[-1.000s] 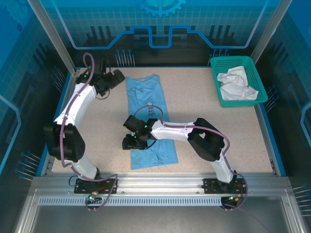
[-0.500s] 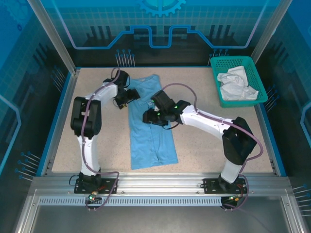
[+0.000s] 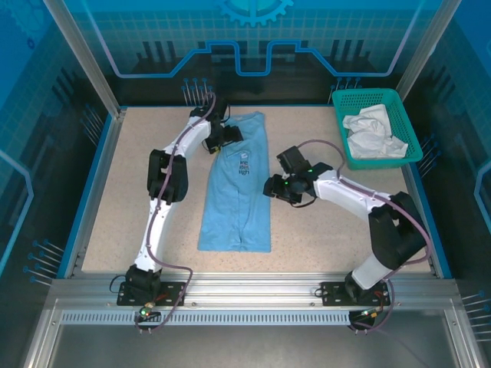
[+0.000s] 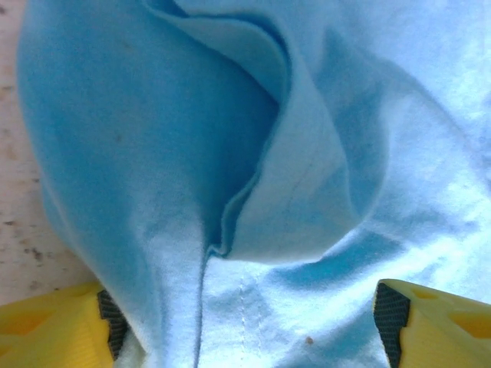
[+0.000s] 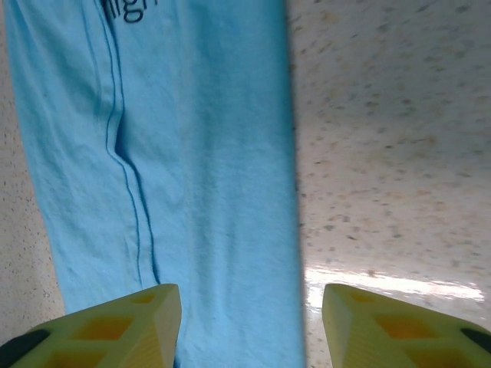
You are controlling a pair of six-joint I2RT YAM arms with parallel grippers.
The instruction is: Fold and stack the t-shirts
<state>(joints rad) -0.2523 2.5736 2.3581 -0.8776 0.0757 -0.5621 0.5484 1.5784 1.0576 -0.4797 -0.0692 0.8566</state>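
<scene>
The light blue t-shirt (image 4: 153,138) already lies in a long, narrow strip, so my left gripper should next grab the hem at its near left corner to fold the bottom up toward the collar.
The light blue t-shirt (image 3: 234,207) lies as a long narrow strip in the middle of the table, with its dark chest print (image 3: 244,166) facing up. My left gripper (image 3: 227,139) is at the shirt's far left corner. Its yellow fingers (image 4: 57,326) stand wide apart and open over rumpled blue fabric (image 4: 153,138) with a raised fold. My right gripper (image 3: 271,188) hovers open at the shirt's right edge (image 5: 207,153), one finger over cloth, the other over bare table. A crumpled white t-shirt (image 3: 374,132) sits in the basket.
The teal mesh basket (image 3: 341,98) stands at the back right corner. The speckled tabletop (image 3: 330,230) is bare to the right of the shirt and also to its left (image 3: 130,199). A blue rim and frame posts bound the table.
The left arm reached right, onto the shirt's top corner. The right arm swung from the shirt's lower left across to its right edge. The shirt now lies slightly shifted, print up.
</scene>
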